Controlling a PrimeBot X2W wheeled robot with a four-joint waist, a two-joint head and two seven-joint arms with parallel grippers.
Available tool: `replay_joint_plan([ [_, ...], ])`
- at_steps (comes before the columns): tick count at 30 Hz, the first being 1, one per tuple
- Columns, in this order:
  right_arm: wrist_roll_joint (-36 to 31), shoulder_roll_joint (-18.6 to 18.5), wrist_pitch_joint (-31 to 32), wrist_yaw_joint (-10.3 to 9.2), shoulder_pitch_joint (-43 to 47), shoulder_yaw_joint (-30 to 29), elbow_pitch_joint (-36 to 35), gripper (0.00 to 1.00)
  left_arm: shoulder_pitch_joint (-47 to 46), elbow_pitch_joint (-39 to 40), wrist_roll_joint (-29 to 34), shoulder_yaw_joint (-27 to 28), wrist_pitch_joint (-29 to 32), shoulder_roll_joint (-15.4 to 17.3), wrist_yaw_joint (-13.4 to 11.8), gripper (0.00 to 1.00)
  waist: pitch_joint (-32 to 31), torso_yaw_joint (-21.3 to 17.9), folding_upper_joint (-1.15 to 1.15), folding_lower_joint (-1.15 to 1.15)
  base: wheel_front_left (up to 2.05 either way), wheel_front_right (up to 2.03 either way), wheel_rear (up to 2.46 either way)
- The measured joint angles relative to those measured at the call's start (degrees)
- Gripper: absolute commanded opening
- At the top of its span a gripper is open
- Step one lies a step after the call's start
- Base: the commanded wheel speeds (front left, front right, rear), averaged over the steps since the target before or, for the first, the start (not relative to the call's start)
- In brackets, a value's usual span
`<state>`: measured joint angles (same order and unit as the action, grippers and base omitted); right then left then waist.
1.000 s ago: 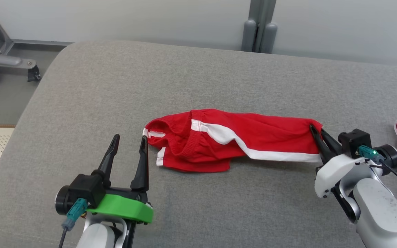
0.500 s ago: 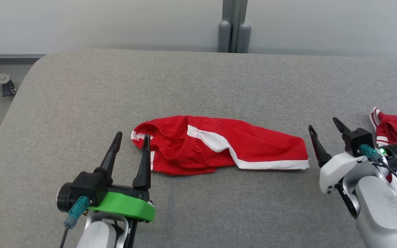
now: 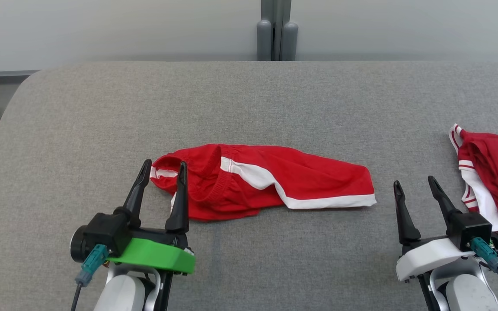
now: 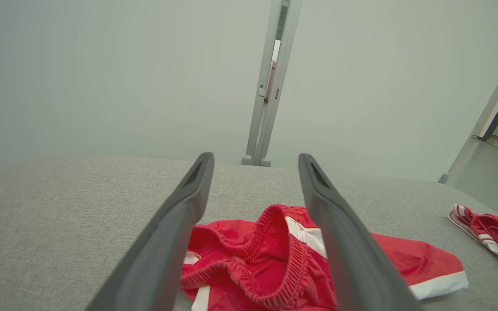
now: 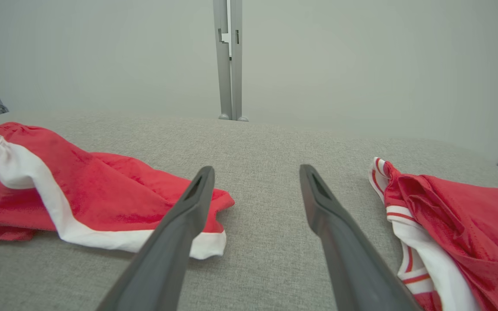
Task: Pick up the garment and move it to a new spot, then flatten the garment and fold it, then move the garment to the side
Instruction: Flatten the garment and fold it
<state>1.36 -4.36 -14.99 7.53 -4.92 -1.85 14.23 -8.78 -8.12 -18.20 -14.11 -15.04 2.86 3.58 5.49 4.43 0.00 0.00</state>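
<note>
My left gripper grabs the waistband's striped edge [image 3: 225, 163] next, since the waistband arches up in a loose fold while the leg [image 3: 325, 179] lies flat.
A pair of red shorts with a white stripe [image 3: 257, 183] lies crumpled across the middle of the grey padded table [image 3: 249, 99]; its waistband end faces left. My left gripper [image 3: 164, 166] stands open just in front of that waistband end, fingers straddling its left edge in the head view; the left wrist view shows the shorts [image 4: 275, 255] between and beyond the fingers. My right gripper [image 3: 413, 181] is open and empty, a little right of the shorts' white hem [image 5: 205, 242].
A second red and white garment [image 3: 493, 177] lies at the table's right edge, close to my right gripper, also seen as the other garment [image 5: 452, 224]. A grey post [image 3: 275, 30] stands behind the table. The table's left corner is rounded.
My right gripper let go of the shorts' right end, opened and drew back to the lower right. The shorts settled flat. The camera swung right, so the whole scene shifted left.
</note>
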Motion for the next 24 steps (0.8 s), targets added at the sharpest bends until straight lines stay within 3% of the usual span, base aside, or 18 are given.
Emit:
replay_joint_plan([
  [6,-0.1,1.07,0.0,0.0,0.55,-0.07,-1.72,1.0,-0.2,-1.22,-0.18,-0.32,0.0,0.01,0.54,1.0,0.48,-1.15,0.0,0.0,0.0,0.0,0.0],
  [11,-0.46,1.32,0.0,0.0,-0.09,-0.02,-2.13,1.0,-3.09,-6.36,-1.23,-3.74,-0.09,0.01,1.96,1.0,0.86,-2.01,0.0,0.0,0.0,0.0,0.0],
  [18,-0.56,1.4,-0.01,0.0,-0.1,-0.26,-2.14,1.0,-9.66,-15.35,-8.25,-7.66,7.13,-0.04,2.99,1.0,1.79,-3.2,0.0,0.0,0.0,0.0,0.0],
  [24,-0.2,1.45,-0.01,0.0,-0.43,-0.65,-1.32,1.0,-13.82,-20.61,-9.1,-8.18,12.21,0.01,2.4,1.0,3.16,-4.32,0.0,0.0,0.0,0.0,0.0],
])
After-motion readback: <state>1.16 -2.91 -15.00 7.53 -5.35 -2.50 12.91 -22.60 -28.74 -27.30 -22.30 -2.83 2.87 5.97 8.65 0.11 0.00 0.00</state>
